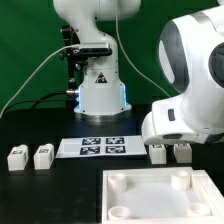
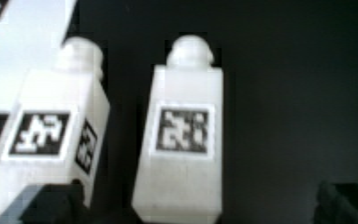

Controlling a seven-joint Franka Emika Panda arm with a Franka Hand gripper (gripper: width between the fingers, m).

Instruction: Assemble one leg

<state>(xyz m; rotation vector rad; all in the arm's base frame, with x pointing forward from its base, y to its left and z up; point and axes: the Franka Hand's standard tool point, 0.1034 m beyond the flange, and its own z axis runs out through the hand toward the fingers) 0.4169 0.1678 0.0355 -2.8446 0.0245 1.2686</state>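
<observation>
The gripper picks up the leg by its plain end (image 1: pixel 183 161) (image 2: pixel 178 204) next, leaving the leg's round knob free to enter the white square piece's socket.
In the wrist view two white oblong legs lie side by side on the black table, each with a square tag on its face. One leg (image 2: pixel 188 130) has its end between my two dark fingertips (image 2: pixel 43 205). The other leg (image 2: pixel 51 120) lies just outside one finger. My gripper (image 2: pixel 197 205) is open and holds nothing. In the exterior view these two legs (image 1: pixel 158 153) (image 1: pixel 182 152) show on the exterior view's right, under the arm's white wrist housing (image 1: pixel 190 95), which hides the gripper. Two more legs (image 1: pixel 16 157) (image 1: pixel 43 156) stand on the exterior view's left.
The marker board (image 1: pixel 100 147) lies on the table between the two pairs of legs; its corner shows in the wrist view (image 2: pixel 25 30). The large white square piece with round corner sockets (image 1: pixel 160 195) lies at the front. The robot's base (image 1: pixel 100 95) stands behind.
</observation>
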